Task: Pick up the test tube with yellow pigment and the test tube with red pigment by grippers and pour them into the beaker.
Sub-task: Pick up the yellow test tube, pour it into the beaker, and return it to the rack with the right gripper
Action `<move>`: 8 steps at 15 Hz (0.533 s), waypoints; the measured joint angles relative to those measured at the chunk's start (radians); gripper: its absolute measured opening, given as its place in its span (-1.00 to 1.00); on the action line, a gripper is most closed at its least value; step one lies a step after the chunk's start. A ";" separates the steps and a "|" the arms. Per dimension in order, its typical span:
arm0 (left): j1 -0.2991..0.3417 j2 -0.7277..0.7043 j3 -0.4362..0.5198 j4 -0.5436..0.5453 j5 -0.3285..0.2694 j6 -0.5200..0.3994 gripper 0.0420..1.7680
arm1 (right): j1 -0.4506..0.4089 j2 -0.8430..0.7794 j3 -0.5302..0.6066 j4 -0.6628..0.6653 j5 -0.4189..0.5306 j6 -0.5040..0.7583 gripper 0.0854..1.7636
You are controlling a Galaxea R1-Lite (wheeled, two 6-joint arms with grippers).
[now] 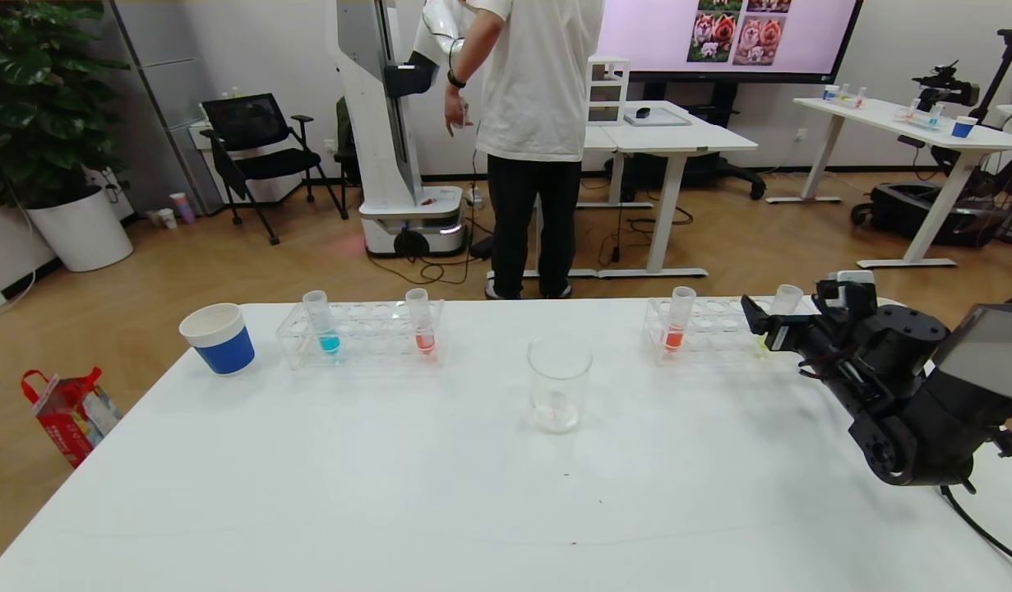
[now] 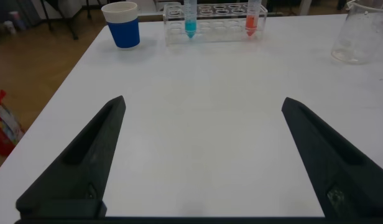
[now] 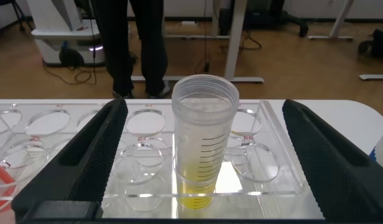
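My fingers are beside the yellow test tube's upper body, so it is now time for my right gripper to close. Closing now would catch it.
The test tube with yellow pigment stands in the clear right rack; in the right wrist view it stands upright between my fingers. My right gripper is open, its fingers on either side of the tube and apart from it. A test tube with red pigment stands at the same rack's left end. Another red-orange tube stands in the left rack. The empty beaker stands mid-table. My left gripper is open and empty over bare table, out of the head view.
The left rack also holds a blue-liquid tube. A blue-and-white paper cup stands at the far left of the white table. A person stands beyond the table's far edge.
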 joint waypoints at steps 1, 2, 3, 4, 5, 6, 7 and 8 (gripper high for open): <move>0.000 0.000 0.000 0.000 0.000 0.000 0.98 | 0.000 0.004 -0.006 0.000 0.000 0.000 0.97; 0.000 0.000 0.000 0.000 0.000 0.000 0.98 | 0.000 0.007 -0.009 0.000 0.000 0.000 0.91; 0.000 0.000 0.000 0.000 0.000 0.000 0.98 | 0.001 0.009 -0.011 0.000 0.000 -0.001 0.67; 0.000 0.000 0.000 0.000 0.000 0.000 0.98 | 0.002 0.011 -0.015 0.000 -0.002 -0.001 0.28; 0.000 0.000 0.000 0.000 0.000 0.000 0.98 | 0.002 0.013 -0.016 0.000 -0.003 -0.001 -0.30; 0.000 0.000 0.000 0.000 0.000 0.000 0.98 | 0.003 0.013 -0.017 0.000 -0.004 -0.001 -0.62; 0.000 0.000 0.000 0.000 0.000 0.000 0.98 | 0.003 0.013 -0.017 0.000 -0.006 -0.001 -0.68; 0.000 0.000 0.000 0.000 0.000 0.000 0.98 | 0.003 0.013 -0.018 0.000 -0.008 -0.001 -0.40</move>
